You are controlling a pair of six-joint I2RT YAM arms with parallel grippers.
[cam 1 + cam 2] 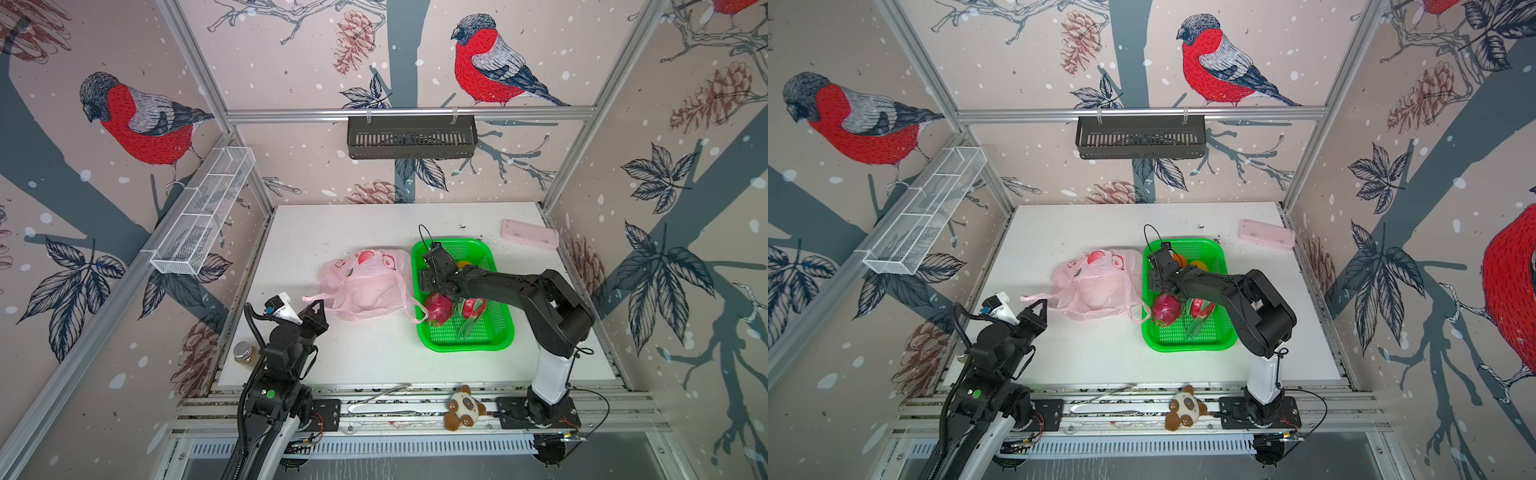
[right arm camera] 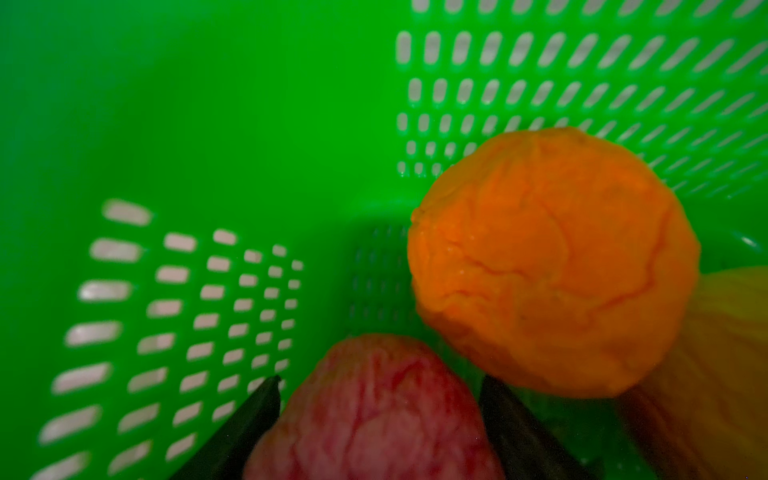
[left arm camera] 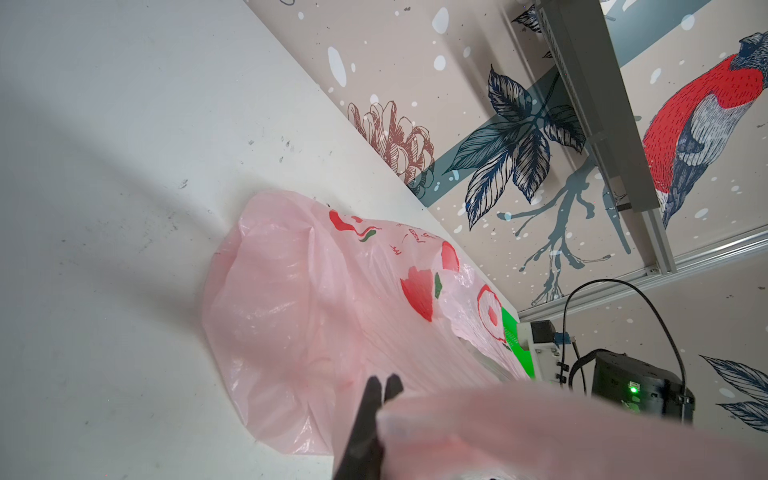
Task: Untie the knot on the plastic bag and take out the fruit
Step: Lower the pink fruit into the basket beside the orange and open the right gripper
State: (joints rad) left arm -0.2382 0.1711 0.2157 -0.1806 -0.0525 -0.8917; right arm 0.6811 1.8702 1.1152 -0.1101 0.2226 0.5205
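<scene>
The bag [image 1: 365, 286] is resting on the tabletop, so the robot's left gripper is ready to let go and will open, and the near handle would settle beside the bag.
The pink plastic bag [image 1: 365, 286] [image 1: 1096, 282] [image 3: 311, 299] lies crumpled mid-table with its handles apart; the knot does not show in any view. My left gripper [image 1: 319, 305] [image 1: 1040, 305] [image 3: 384, 382] is shut on the bag's near handle at its left end. The green basket [image 1: 465, 347] [image 1: 1187, 347] [image 2: 208, 104] holds pink-red fruits [image 1: 436, 307] [image 1: 1166, 307], an orange [image 2: 552, 257] [image 1: 1179, 259] and a yellow fruit. My right gripper [image 1: 430, 282] [image 1: 1158, 282] [image 2: 380, 380] is low in the basket's far end, open. A pink-red fruit [image 2: 374, 415] sits between its fingers.
A pale-pink block [image 1: 530, 235] lies at the table's far right. A plush toy [image 1: 463, 409] sits on the front rail and a small jar [image 1: 244, 353] beside the left arm. A wire rack [image 1: 203, 212] and a black shelf [image 1: 411, 137] hang on the walls.
</scene>
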